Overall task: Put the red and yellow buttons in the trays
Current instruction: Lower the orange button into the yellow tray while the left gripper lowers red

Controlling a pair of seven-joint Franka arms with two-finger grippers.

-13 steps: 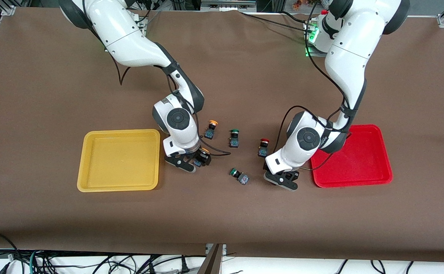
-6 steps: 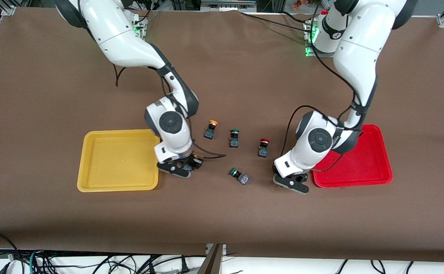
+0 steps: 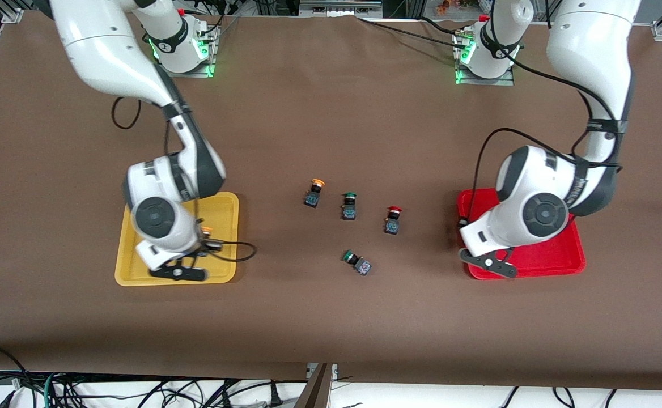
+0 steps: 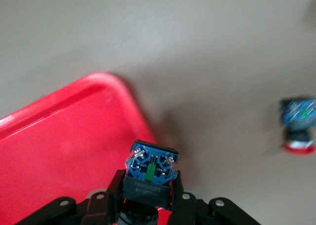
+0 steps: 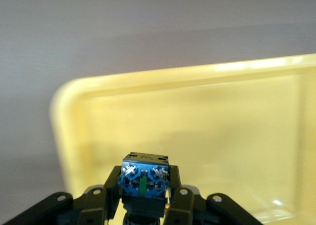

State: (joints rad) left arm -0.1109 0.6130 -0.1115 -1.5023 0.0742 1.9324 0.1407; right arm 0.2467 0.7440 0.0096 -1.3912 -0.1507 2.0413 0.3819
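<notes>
The button (image 4: 151, 168) is above the red tray's rim (image 4: 123, 98), so my left gripper needs to bring it down into the tray before letting go.
My right gripper (image 3: 202, 245) is over the yellow tray (image 3: 224, 207), shut on a yellow button (image 3: 207, 230). In the right wrist view the fingers (image 5: 176, 191) clamp its dark body with the blue base (image 5: 144, 178) above the tray (image 5: 222, 116). My left gripper (image 3: 466, 224) is over the red tray (image 3: 557, 255) at its rim toward the table's middle. It is shut on a red button (image 4: 150, 171) whose cap is hidden, above the tray's corner (image 4: 59, 146). One yellow button (image 3: 314, 192) and one red button (image 3: 393, 220) lie on their sides on the table between the trays.
A green button (image 3: 349, 205) lies on its side between the loose yellow and red buttons. Another green button (image 3: 356, 262) lies on its side nearer the front camera. The loose red button also shows in the left wrist view (image 4: 298, 126). The cloth covers the table.
Both arms have carried their buttons away from the middle: the right gripper from beside the yellow tray to over it, the left gripper to over the red tray's rim.
</notes>
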